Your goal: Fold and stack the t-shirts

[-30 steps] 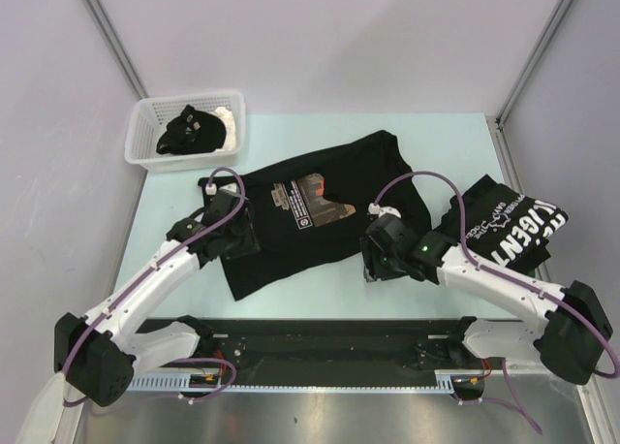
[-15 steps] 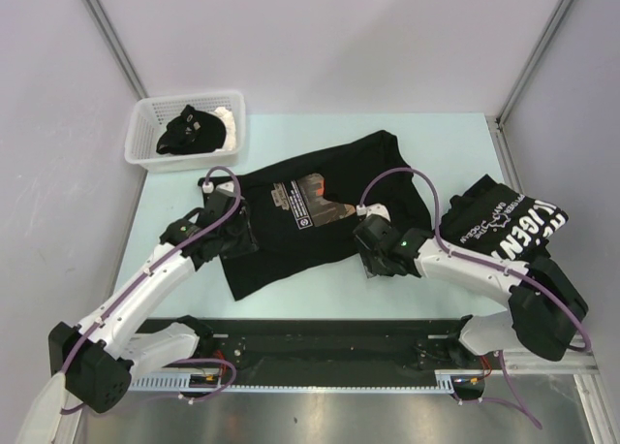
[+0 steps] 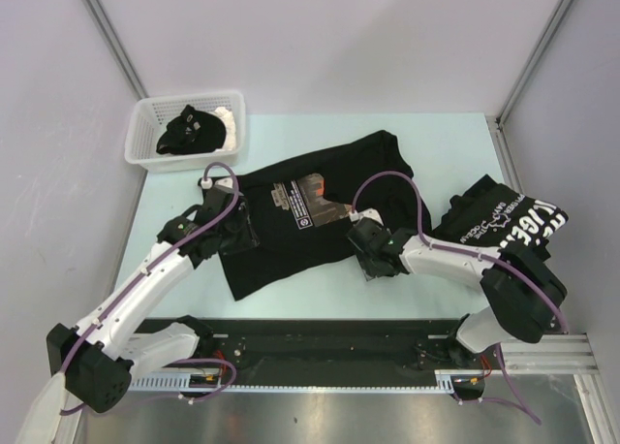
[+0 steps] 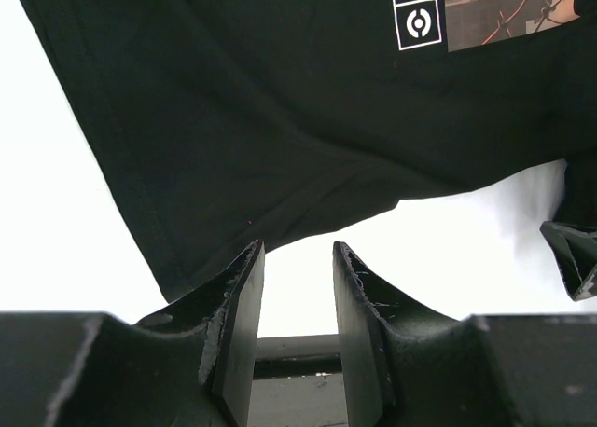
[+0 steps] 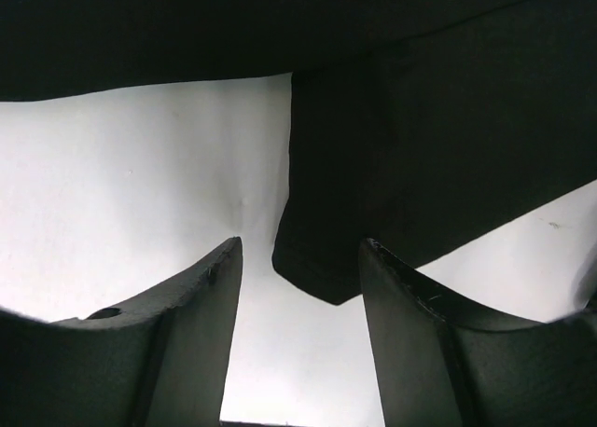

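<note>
The robot's right gripper needs to grip the black t-shirt by its sleeve corner next. Then both grippers can stretch the t-shirt and lay it for folding.
A black t-shirt (image 3: 325,221) with a reddish-brown chest print (image 3: 315,197) lies spread flat mid-table. My left gripper (image 3: 235,236) hovers over its left side, open and holding nothing. In the left wrist view the t-shirt's hem (image 4: 280,138) lies just beyond that gripper (image 4: 298,250). My right gripper (image 3: 366,253) is at the shirt's right side, open. A sleeve corner (image 5: 373,166) lies just ahead of the right gripper (image 5: 300,245), ungripped. A second t-shirt (image 3: 509,226), black with big white lettering, lies bunched at the right edge.
A white slotted basket (image 3: 145,139) stands at the back left corner with a dark bundle (image 3: 194,129) in it. A black rail (image 3: 320,342) runs along the near table edge by the arm bases. Grey walls close in both sides.
My right gripper has shifted left toward the spread shirt, and that arm's elbow has swung in. The left arm has barely moved. Both grippers stay open, the right one wider.
</note>
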Motion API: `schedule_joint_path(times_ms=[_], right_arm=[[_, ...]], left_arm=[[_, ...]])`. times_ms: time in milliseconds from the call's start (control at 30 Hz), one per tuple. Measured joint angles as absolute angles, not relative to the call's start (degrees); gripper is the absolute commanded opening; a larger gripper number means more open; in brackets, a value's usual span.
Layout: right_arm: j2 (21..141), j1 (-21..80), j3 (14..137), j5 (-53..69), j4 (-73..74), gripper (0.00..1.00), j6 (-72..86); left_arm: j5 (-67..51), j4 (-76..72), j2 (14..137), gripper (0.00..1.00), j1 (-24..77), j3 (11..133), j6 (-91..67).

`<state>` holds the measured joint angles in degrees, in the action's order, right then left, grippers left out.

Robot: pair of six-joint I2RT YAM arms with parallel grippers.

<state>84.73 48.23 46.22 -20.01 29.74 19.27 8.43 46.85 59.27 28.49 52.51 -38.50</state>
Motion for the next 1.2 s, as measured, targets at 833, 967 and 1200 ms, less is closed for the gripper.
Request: schedule_joint_path(times_ms=[833, 967, 1200], right_arm=[[87.5, 44.5, 48.1, -20.5, 29.8, 0.0, 17.2], [87.0, 43.7, 48.3, -20.2, 30.6, 0.0, 16.8], [85.0, 41.9, 48.5, -18.5, 32.1, 0.0, 15.7]], left_arm=[[8.9, 46.9, 59.6, 0.41, 28.5, 51.3, -39.7], [8.8, 47.2, 61.1, 0.42, 28.5, 48.3, -41.6], [8.8, 47.0, 65.4, 0.45, 28.6, 43.4, -45.5]])
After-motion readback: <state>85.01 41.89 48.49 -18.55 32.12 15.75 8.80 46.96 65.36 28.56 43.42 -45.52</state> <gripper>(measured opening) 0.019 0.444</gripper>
